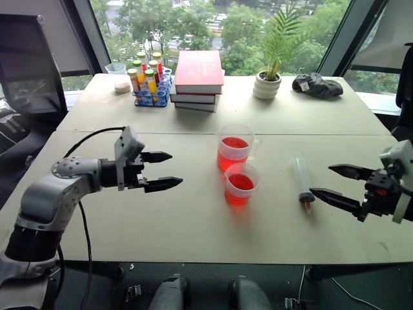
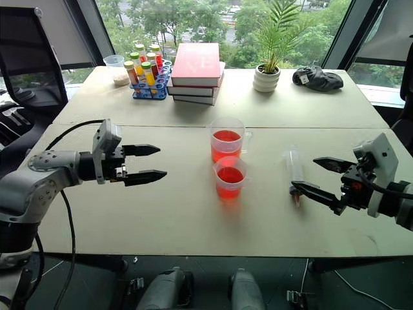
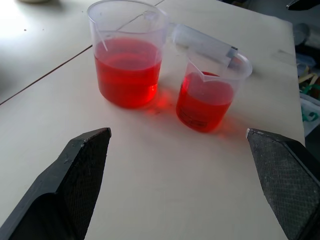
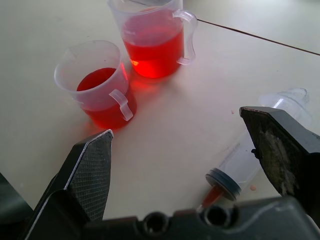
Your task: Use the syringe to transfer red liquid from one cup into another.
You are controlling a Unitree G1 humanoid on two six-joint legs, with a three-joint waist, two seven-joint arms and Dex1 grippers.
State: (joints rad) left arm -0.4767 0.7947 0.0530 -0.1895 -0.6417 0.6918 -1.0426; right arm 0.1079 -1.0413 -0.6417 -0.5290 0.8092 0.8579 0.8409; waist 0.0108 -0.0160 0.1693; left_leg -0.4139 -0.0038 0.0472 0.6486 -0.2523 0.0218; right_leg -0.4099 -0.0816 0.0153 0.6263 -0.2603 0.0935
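My right gripper grips the syringe by its clear body (image 1: 301, 175) next, since red liquid stains the syringe's narrow tip.
The larger cup (image 1: 234, 147) with a side handle stands mid-table, about half full of red liquid (image 3: 127, 67). Just in front of it is the smaller cup (image 1: 241, 185), also holding red liquid. To their right the clear syringe (image 1: 301, 181) lies flat on the table, its orange-brown tip (image 4: 212, 196) toward the front edge. My right gripper (image 1: 321, 181) is open just right of the syringe's tip end, touching nothing. My left gripper (image 1: 175, 169) hovers open well left of the cups, pointing at them, empty.
At the back of the table (image 1: 193, 226) are a stack of red books (image 1: 199, 79), a blue rack of capped tubes (image 1: 150, 81), a potted plant (image 1: 270, 77), a black cloth (image 1: 316, 85) and a small clear cup (image 1: 116, 68). A black cable (image 1: 84, 139) trails behind my left arm.
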